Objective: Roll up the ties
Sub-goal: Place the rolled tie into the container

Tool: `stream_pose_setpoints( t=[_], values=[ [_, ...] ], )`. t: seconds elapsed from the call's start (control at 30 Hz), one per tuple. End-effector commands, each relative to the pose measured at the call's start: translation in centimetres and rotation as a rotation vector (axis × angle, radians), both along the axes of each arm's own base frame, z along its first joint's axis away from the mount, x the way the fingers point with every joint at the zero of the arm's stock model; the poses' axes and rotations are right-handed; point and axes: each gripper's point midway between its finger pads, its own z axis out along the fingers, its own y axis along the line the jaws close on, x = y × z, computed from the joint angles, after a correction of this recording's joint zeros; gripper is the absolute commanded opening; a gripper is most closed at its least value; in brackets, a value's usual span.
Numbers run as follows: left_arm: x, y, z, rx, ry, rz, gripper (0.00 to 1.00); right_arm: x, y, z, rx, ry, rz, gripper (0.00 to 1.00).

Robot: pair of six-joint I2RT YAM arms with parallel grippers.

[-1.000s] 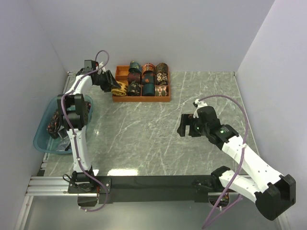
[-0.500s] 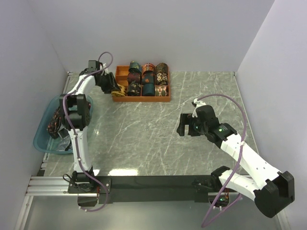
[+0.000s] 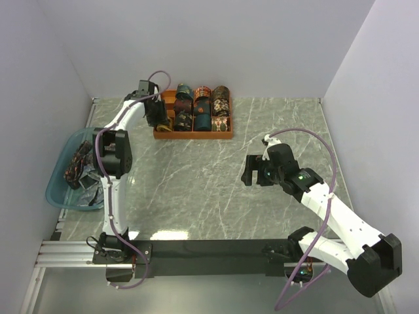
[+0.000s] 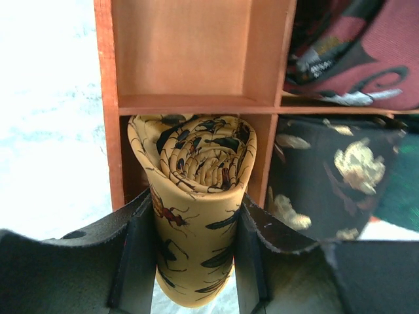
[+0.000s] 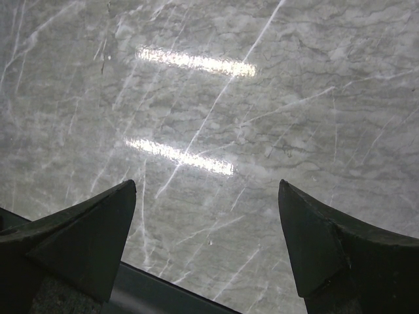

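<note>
The tie's far end is between the tray section's sides, so the rolled mustard-gold tie [image 4: 196, 196] would settle there if opened now: my left gripper now releases it.
My left gripper [image 4: 190, 261] is shut on a rolled mustard-gold tie [image 4: 196, 196] with dark insect motifs. Its far end sits in the near left compartment of the orange tray [image 4: 108, 98]. In the top view the left gripper [image 3: 157, 114] is at the tray's left end [image 3: 159, 134]. Several rolled ties [image 3: 203, 108] fill the other compartments; dark rolled ties [image 4: 327, 176] lie right of the gold one. My right gripper [image 5: 206, 242] is open and empty above bare marble, right of centre in the top view [image 3: 252, 170].
A translucent blue basin [image 3: 55, 190] at the left table edge holds several loose ties [image 3: 78, 163]. The far left tray compartment [image 4: 196, 52] is empty. White walls stand close behind the tray and to the left.
My left gripper has lowered the rolled gold tie into the tray's near left compartment. The right arm has barely moved.
</note>
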Motion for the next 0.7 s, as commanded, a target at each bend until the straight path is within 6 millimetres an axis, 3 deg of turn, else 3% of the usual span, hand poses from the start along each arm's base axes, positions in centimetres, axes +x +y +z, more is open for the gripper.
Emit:
stream_pose_setpoints(
  t=[0.0,0.1,0.33,0.53,0.67],
  values=[
    [1.2,0.5,0.3,0.092,-0.035,0.018,0.02,0.7,0.3,1.1,0.026,-0.037,-0.010,0.95],
    [1.3,-0.1,0.3,0.098,-0.046,0.010,0.06,0.7,0.2,1.1,0.025,-0.042,-0.015,0.95],
    [1.1,-0.6,0.8,0.116,-0.053,0.020,0.37,0.5,-0.2,1.2,0.021,-0.047,-0.028,0.95],
    [0.9,-0.6,3.6,0.111,-0.091,0.022,0.60,0.2,-0.5,1.6,0.022,-0.062,-0.035,0.95],
    [0.8,-0.6,4.5,0.104,-0.099,0.027,0.70,-0.1,-0.7,1.9,0.026,-0.074,-0.033,0.94]
  ],
)
